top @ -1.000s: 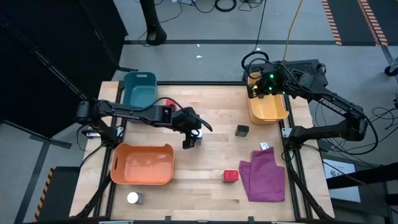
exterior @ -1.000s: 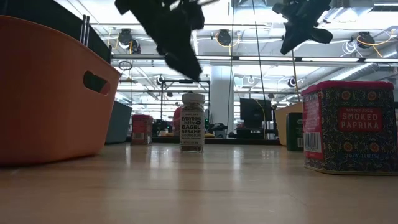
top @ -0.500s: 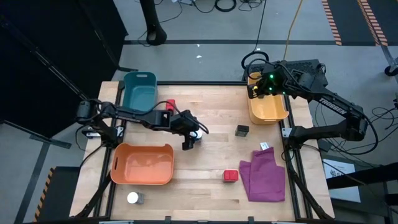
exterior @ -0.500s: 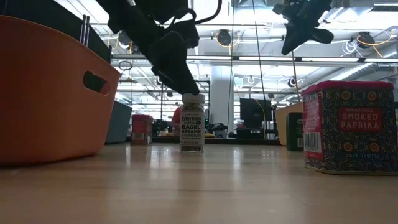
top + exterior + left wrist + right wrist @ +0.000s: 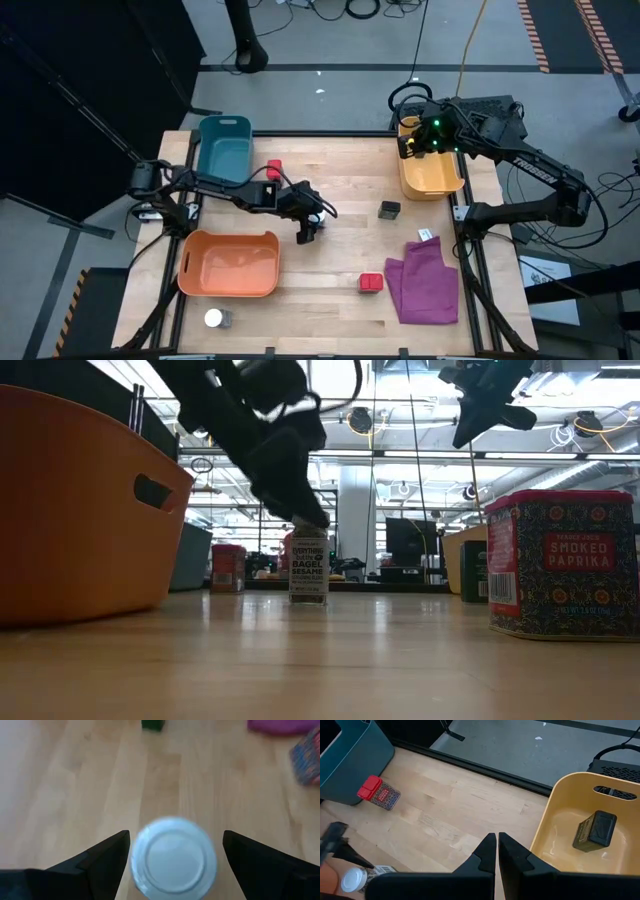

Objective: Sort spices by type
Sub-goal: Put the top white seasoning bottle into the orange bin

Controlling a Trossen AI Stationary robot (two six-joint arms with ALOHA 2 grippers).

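My left gripper should close on the jar now, because its fingers are beside the jar's white lid (image 5: 173, 857) in the left wrist view.
A clear jar with a white round lid (image 5: 173, 857) stands upright on the wood table, mid-left (image 5: 317, 221). My left gripper (image 5: 176, 834) is open and slants down over it, one finger on each side of the lid with a small gap on both sides. My right gripper (image 5: 496, 841) is shut, high over the yellow bin's (image 5: 430, 172) left rim. One dark grey box (image 5: 595, 830) lies in that bin. A second dark grey box (image 5: 389, 209), two red boxes (image 5: 274, 168) (image 5: 371, 283) and another jar (image 5: 213, 318) stand on the table.
An orange bin (image 5: 228, 263) sits near the table's front left and a teal bin (image 5: 224, 145) at the far left. A purple cloth (image 5: 425, 280) lies at the right front. Bare wood stretches between the jar and the dark grey box.
My left gripper has come down over the jar, staying open; its fingers now stand on either side of the lid, which the low view no longer shows. The jar has not moved.
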